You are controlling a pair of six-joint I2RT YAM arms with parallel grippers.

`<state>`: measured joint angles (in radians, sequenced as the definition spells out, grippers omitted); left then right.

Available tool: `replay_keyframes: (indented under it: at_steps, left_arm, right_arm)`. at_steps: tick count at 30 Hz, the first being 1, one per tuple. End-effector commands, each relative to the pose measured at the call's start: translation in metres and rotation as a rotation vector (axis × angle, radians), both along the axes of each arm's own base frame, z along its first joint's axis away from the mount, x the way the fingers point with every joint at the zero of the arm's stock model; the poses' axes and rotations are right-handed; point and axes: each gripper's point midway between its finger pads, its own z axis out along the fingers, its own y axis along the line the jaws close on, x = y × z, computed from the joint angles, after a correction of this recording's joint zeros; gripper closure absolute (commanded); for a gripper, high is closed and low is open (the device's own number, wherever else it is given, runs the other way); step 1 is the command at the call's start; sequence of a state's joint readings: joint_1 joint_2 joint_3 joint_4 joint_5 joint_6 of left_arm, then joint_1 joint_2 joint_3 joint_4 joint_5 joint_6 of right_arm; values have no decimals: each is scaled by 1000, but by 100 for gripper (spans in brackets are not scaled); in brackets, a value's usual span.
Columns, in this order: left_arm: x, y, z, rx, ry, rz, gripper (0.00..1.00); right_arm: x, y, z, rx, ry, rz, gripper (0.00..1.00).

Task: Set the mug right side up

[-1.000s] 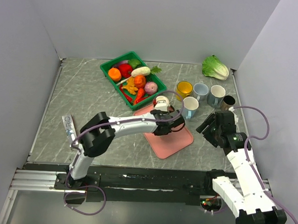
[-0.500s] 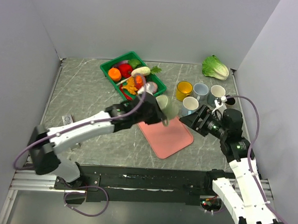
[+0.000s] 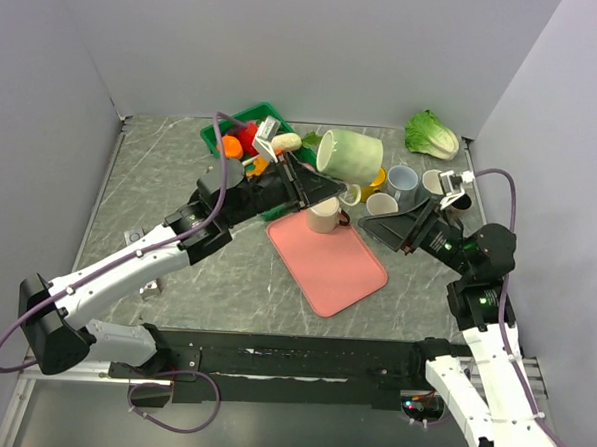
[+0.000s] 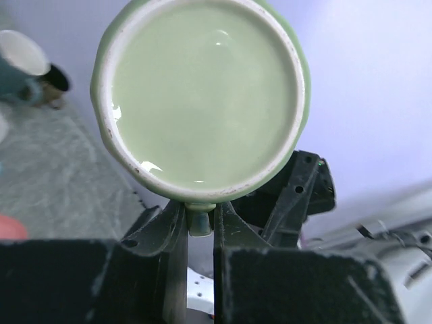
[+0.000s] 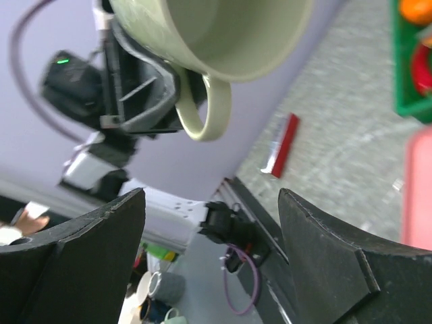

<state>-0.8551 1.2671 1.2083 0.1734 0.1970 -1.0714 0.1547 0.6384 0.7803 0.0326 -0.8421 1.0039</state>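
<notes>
The pale green mug needs to be set upright, so my right gripper should reach it and grab its handle [image 3: 353, 195] [image 5: 214, 117] from the side of the mug's opening. The mug's base then stays free.
The mug [image 3: 350, 154] is pale green and hangs on its side high above the table. My left gripper [image 3: 332, 189] is shut on its handle. In the left wrist view the mug's round base [image 4: 202, 94] fills the picture, and the handle sits pinched between the left gripper [image 4: 200, 216] jaws. In the right wrist view the mug's open mouth [image 5: 223, 34] and its handle [image 5: 209, 108] face the camera. My right gripper [image 3: 378, 233] is open and empty, just right of and below the mug. The right gripper [image 5: 210, 196] jaws stand wide apart.
A beige mug [image 3: 324, 219] stands on the far corner of the pink cutting board [image 3: 336, 271]. Several more mugs [image 3: 402, 179] cluster at the back right. A green crate [image 3: 208, 137] of vegetables sits behind the left arm, and a lettuce [image 3: 431, 133] lies in the far right corner. A red-and-silver tool [image 3: 135, 241] lies at the left.
The left arm has lifted the green mug from near the pink board high into the air and tipped it sideways. The right gripper has risen, turned toward the mug and opened wider.
</notes>
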Motion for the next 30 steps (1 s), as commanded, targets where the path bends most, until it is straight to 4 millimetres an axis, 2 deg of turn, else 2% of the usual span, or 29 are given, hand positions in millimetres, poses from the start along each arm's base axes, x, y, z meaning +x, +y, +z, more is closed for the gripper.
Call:
replay_keyframes:
  at_steps: [1, 7, 15, 20, 29, 30]
  left_arm:
    - [-49, 15, 105, -295, -261, -169, 99]
    - [-61, 12, 111, -334, -303, -247, 99]
    - [-72, 3, 110, -351, -333, -325, 99]
    - [-76, -6, 107, -324, -348, -335, 99]
    - [-79, -12, 103, -317, -361, -345, 99]
    - [-81, -13, 102, -317, -360, -352, 99]
  right_arm:
    - [-32, 3, 71, 79, -233, 77, 15]
    - [-32, 2, 89, 97, -281, 71, 18]
    - [-24, 5, 94, 153, -265, 91, 27]
    - [-14, 4, 89, 141, -228, 56, 32]
    - [-2, 3, 75, 141, -161, 13, 62]
    - [0, 2, 74, 140, -150, 6, 68]
